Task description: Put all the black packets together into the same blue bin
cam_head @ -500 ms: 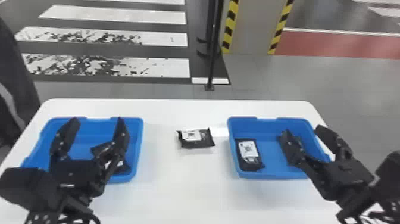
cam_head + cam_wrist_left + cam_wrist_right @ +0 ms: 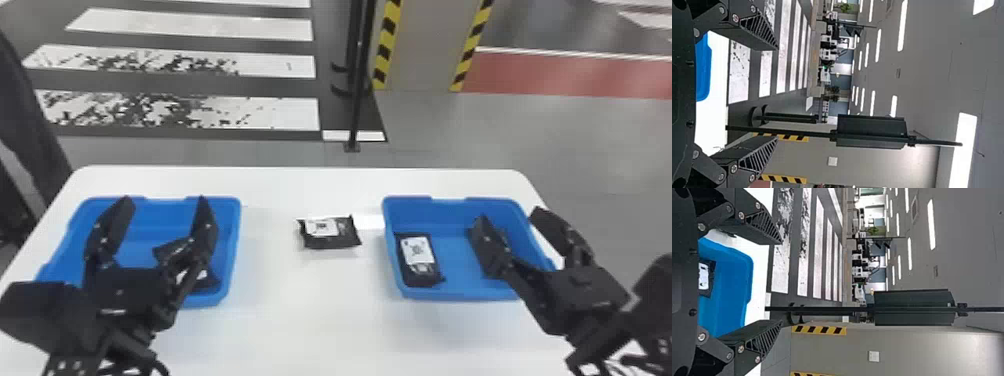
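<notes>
The robot's right gripper needs to grab the packet on the tabletop by its long sides next, so that all the black packets get together in one blue bin (image 2: 452, 240).
Over the left blue bin (image 2: 232, 240) stands my left gripper (image 2: 165, 205), open with nothing between its fingers; behind its right finger a black packet (image 2: 207, 281) lies in that bin. My right gripper (image 2: 512, 217) is open at the right blue bin (image 2: 465, 292), above its right side. That bin holds one black packet (image 2: 419, 260) along its left wall and another dark packet partly hidden behind the right gripper. Between the bins a black packet (image 2: 330, 232) lies on the table. Both the left gripper (image 2: 777, 94) and the right gripper (image 2: 781, 282) show spread fingers in their wrist views.
The white table (image 2: 310, 320) carries both bins, with a strip of table between them. A black pole (image 2: 357, 100) stands on the floor beyond the far edge, near a pillar with yellow-black stripes (image 2: 385, 45).
</notes>
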Action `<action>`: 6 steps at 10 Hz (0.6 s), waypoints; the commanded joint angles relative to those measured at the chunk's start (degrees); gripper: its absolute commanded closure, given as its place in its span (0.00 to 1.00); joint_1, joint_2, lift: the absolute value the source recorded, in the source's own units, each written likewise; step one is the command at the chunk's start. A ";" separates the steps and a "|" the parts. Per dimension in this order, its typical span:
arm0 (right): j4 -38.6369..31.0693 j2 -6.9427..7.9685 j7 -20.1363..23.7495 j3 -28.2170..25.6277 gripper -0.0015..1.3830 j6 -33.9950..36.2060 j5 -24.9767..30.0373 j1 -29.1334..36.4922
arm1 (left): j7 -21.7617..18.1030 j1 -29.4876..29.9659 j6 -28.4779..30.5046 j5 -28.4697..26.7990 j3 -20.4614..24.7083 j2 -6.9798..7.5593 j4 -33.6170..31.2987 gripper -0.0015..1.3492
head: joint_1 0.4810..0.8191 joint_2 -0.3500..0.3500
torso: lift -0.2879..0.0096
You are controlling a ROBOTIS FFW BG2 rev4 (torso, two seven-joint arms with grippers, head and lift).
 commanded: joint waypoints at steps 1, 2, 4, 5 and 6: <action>0.04 0.00 -0.04 0.00 0.24 0.00 -0.09 0.00 | 0.00 0.00 0.07 -0.11 0.00 0.00 -0.07 0.18 | 0.63 0.36 | 0.60; 0.75 -0.26 -0.04 0.46 0.24 0.00 -0.31 -0.98 | 0.00 0.00 0.07 -0.11 0.11 0.00 0.07 0.18 | 0.63 0.36 | 0.60; 4.68 -1.41 0.05 4.23 0.24 0.00 -1.69 -6.47 | -0.09 -0.14 0.49 -0.11 -0.11 0.09 -0.07 0.18 | 0.63 0.37 | 0.60; 8.62 -1.76 0.93 6.06 0.24 0.00 -1.57 -10.97 | -0.09 -0.14 0.49 -0.11 -0.23 0.09 0.07 0.18 | 0.63 0.40 | 0.60; 13.82 -2.02 2.77 7.43 0.24 0.56 -1.34 -15.89 | -0.09 -0.28 0.77 -0.11 -0.46 0.18 0.07 0.18 | 0.63 0.41 | 0.60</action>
